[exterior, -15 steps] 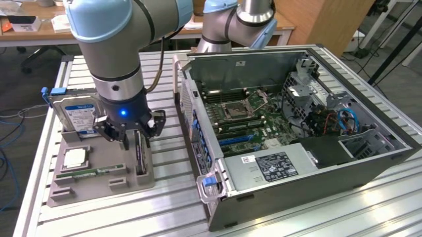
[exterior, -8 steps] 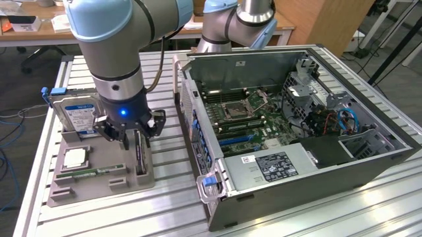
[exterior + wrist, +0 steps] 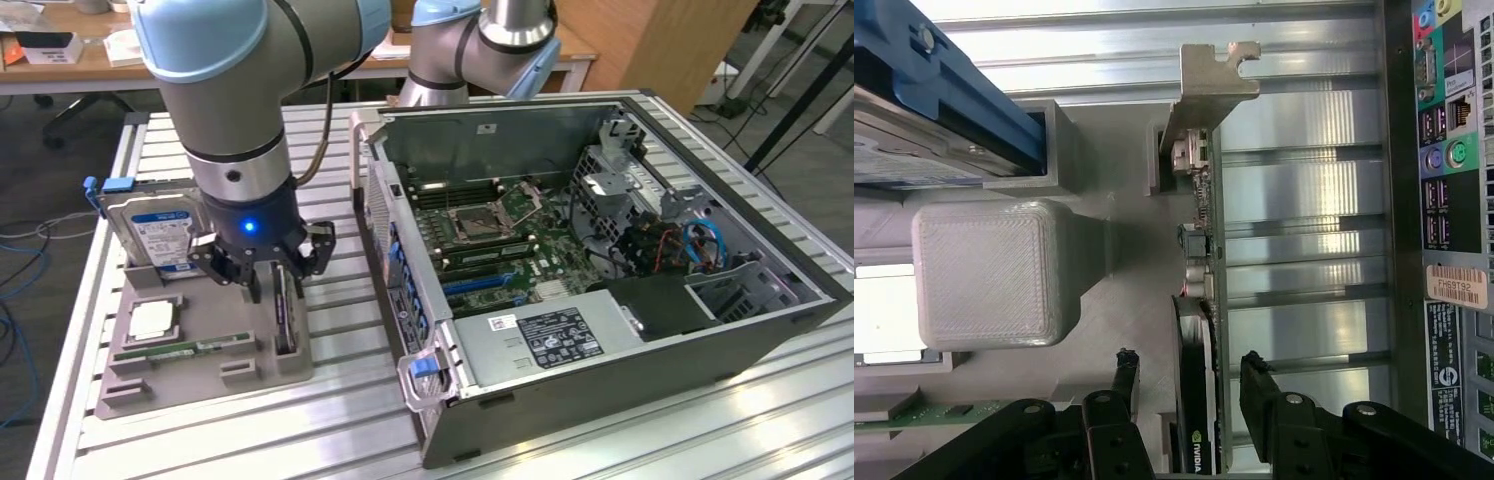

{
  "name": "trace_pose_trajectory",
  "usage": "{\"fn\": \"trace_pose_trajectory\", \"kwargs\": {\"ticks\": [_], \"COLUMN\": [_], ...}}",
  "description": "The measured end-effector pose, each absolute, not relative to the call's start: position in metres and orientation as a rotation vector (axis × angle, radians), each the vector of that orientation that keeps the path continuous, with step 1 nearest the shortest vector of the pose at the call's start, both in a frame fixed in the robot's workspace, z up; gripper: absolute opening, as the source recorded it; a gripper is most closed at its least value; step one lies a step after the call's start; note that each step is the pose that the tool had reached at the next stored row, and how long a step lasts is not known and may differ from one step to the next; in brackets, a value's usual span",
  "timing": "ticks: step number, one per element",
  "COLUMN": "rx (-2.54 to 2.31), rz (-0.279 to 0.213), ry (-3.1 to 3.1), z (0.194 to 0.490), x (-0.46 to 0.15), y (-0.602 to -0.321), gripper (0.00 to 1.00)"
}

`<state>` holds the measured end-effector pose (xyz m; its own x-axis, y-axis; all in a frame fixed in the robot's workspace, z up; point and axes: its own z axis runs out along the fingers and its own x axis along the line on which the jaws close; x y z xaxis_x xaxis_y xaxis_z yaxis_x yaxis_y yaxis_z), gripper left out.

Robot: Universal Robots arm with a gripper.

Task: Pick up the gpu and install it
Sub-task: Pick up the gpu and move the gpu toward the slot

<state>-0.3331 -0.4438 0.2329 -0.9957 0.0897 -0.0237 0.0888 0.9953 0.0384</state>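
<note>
My gripper closes on the GPU next, since the gripper's fingers are beside the black cooler of the GPU (image 3: 284, 312).
The gpu (image 3: 284, 312) stands on its edge in a slot at the right side of the grey holder (image 3: 200, 375), to the exterior view's left of the computer case. In the wrist view the gpu (image 3: 1199, 300) is a thin green board with a black cooler, and its silver end bracket (image 3: 1206, 90) points away from me. My gripper (image 3: 276, 283) hangs straight down over the card. My gripper (image 3: 1189, 375) is open, one black finger (image 3: 1126, 368) on each side of the card, with a small gap showing on both sides.
The open computer case (image 3: 601, 270) lies on the exterior view's right, motherboard exposed; its rear port panel (image 3: 1454, 200) runs close beside the holder. A hard drive (image 3: 150, 232) in a blue carrier stands at the holder's back. A processor (image 3: 150, 318) and a memory stick (image 3: 180, 350) lie in other slots.
</note>
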Motion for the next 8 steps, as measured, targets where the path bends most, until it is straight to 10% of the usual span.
{"fn": "trace_pose_trajectory", "kwargs": {"ticks": [8], "rx": [0.139], "rz": [0.058], "ry": [3.113], "z": [0.2329], "x": [-0.3331], "y": [-0.4438], "gripper": [0.38]}}
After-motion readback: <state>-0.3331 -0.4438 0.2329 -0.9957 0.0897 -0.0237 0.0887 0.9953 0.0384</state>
